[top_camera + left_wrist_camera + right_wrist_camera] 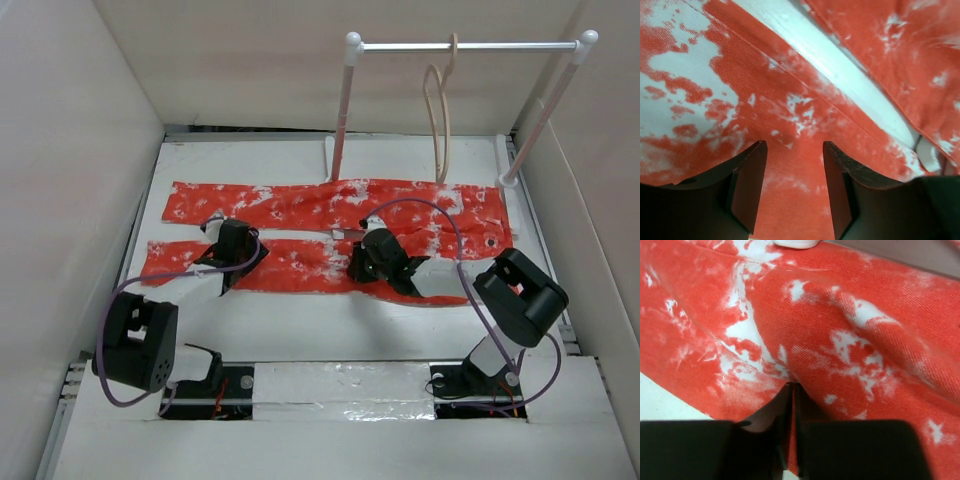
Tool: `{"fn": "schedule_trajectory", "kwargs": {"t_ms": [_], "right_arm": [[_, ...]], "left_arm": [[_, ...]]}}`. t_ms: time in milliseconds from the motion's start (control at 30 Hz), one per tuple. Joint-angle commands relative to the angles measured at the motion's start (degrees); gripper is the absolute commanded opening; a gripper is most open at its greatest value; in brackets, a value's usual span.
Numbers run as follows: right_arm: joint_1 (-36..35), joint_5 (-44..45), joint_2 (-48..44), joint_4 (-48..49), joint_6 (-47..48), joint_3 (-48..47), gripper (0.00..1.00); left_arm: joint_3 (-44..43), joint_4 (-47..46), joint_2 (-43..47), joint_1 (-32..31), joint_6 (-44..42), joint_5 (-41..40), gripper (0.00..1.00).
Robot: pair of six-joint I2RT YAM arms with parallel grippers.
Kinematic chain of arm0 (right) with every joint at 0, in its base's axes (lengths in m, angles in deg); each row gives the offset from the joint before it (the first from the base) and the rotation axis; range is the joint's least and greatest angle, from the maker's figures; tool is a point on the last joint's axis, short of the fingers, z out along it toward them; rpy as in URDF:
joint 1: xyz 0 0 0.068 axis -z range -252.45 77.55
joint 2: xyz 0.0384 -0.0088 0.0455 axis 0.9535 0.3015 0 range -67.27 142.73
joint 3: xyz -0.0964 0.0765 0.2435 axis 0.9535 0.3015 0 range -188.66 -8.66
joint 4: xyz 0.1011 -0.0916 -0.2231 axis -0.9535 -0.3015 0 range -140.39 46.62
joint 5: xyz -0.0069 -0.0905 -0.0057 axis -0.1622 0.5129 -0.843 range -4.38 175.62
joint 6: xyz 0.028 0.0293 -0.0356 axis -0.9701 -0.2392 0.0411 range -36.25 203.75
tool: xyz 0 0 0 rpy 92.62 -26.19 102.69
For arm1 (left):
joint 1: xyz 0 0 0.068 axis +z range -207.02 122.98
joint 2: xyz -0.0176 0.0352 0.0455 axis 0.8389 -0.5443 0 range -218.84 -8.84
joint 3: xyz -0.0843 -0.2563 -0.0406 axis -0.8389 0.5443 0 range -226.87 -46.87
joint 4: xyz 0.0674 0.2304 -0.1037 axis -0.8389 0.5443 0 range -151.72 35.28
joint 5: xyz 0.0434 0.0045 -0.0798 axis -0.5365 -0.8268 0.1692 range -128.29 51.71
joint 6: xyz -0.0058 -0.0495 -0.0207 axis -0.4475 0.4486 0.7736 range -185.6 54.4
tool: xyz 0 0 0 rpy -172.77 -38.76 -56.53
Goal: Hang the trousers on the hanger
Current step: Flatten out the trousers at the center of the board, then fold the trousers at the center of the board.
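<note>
I should next grab the trousers' near leg toward its hem end with my left gripper. Then I can fold the near leg onto the far leg for hanging.
The red-orange trousers (330, 215) with white blotches lie flat across the table, both legs stretched left to right, waist at the right. The pale beige hanger (440, 120) hangs by its hook on the white rail at the back. My left gripper (232, 240) is open over the near leg's left part; in the left wrist view (794, 150) its jaws stand apart with fabric (790, 100) between them. My right gripper (372, 248) is at the middle of the near leg; in the right wrist view (791, 390) it is shut on a pinched fold of the trousers (840, 330).
The white two-post rail rack (465, 45) stands at the back right, its feet behind the trousers. White walls enclose the table (330, 330) on left, back and right. A silver taped strip runs between the arm bases at the near edge.
</note>
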Motion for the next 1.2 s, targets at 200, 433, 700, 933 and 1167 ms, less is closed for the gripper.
{"fn": "schedule_trajectory", "kwargs": {"t_ms": [200, 433, 700, 933, 1167], "right_arm": [[-2.5, -2.6, -15.1, -5.3, 7.9, 0.8, 0.57], [-2.4, -1.4, -30.1, -10.1, 14.4, 3.7, 0.05], [2.7, -5.5, -39.0, -8.2, 14.0, 9.4, 0.04], [3.2, -7.1, -40.1, -8.1, 13.8, 9.9, 0.12], [3.2, -7.4, -38.6, -8.1, 14.1, 9.4, 0.14]], "left_arm": [[1.9, 9.6, 22.1, 3.3, 3.9, -9.8, 0.49], [5.0, 19.0, 31.0, 25.5, 5.1, -4.4, 0.46], [3.3, 19.5, 19.4, 49.4, -3.6, 5.9, 0.51], [2.5, 15.7, 10.5, 49.4, -3.5, 4.2, 0.65], [3.2, 10.9, 7.0, 49.4, -2.2, 5.3, 0.54]]}}
